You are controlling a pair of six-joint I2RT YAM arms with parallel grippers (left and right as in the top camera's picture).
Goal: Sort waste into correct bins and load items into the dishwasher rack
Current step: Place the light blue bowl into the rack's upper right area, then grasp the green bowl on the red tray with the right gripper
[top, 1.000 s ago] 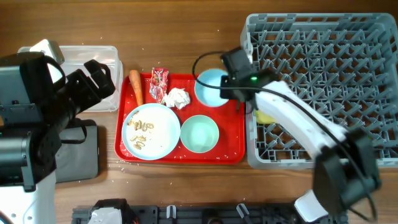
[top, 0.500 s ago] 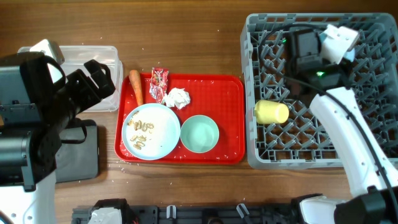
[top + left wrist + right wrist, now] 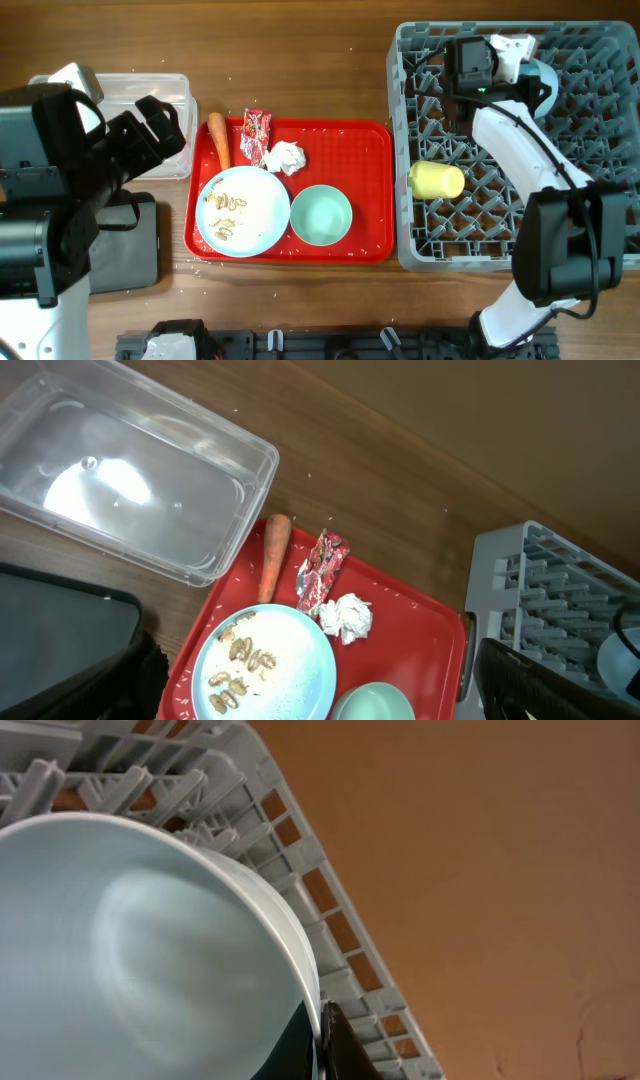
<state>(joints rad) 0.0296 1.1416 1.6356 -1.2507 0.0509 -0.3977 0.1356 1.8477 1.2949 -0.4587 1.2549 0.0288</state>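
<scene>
My right gripper is holding the light-blue bowl (image 3: 545, 82) (image 3: 150, 950) by its rim above the tips of the pegs, so it should keep holding the bowl and move about 6 cm to the left first, then let go of it in the rack.
My right gripper (image 3: 528, 70) is shut on the rim of the small light-blue bowl (image 3: 545, 82) and holds it on edge over the back of the grey dishwasher rack (image 3: 600, 150). In the right wrist view the two fingers pinch the bowl's (image 3: 150, 950) rim. A yellow cup (image 3: 437, 181) lies in the rack's left side. The light-blue plate (image 3: 243, 210) with beige scraps (image 3: 228, 205), the pale green bowl (image 3: 320, 215), carrot (image 3: 219, 140), red wrapper (image 3: 256, 135) and tissue (image 3: 285, 157) lie at the red tray. My left gripper (image 3: 150, 130) hangs open and empty.
The clear tub (image 3: 150, 110) stands at the back left, the black tray (image 3: 125, 250) in front of it. The red serving tray (image 3: 365, 190) lies between the bins and the rack. The left arm's bulk covers the table's left edge.
My right arm has lifted the small light-blue bowl off the red tray and carried it right and back over the rack. The left arm has not moved.
</scene>
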